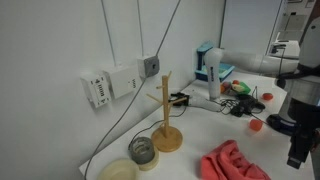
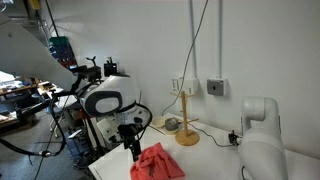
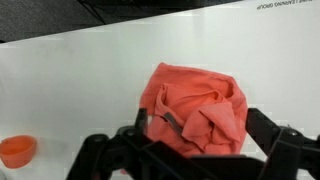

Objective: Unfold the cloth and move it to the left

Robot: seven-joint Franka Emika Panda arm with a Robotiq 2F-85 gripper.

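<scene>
I need to grab a loose top fold of the cloth (image 3: 195, 108) on the near side of the heap with my gripper next, so the other layers stay free to unfold.
The cloth (image 3: 195, 108) is a coral pinkish-red fabric, bunched and wrinkled in a heap on the white table. It shows in both exterior views (image 1: 230, 162) (image 2: 157, 163). My gripper (image 3: 200, 132) is open. In the wrist view its two dark fingers stand wide apart on either side of the heap's near edge. In both exterior views the gripper (image 1: 298, 150) (image 2: 133, 146) hangs well above the table, to the right of the cloth in the first and to its left in the second. The fingertips do not touch the fabric.
A wooden stand (image 1: 167, 115) with a round base stands behind the cloth, with a grey cup (image 1: 143, 150) and a pale bowl (image 1: 118, 171) beside it. A small orange cup (image 3: 17, 150) sits nearby. Boxes and clutter (image 1: 215, 72) fill the back.
</scene>
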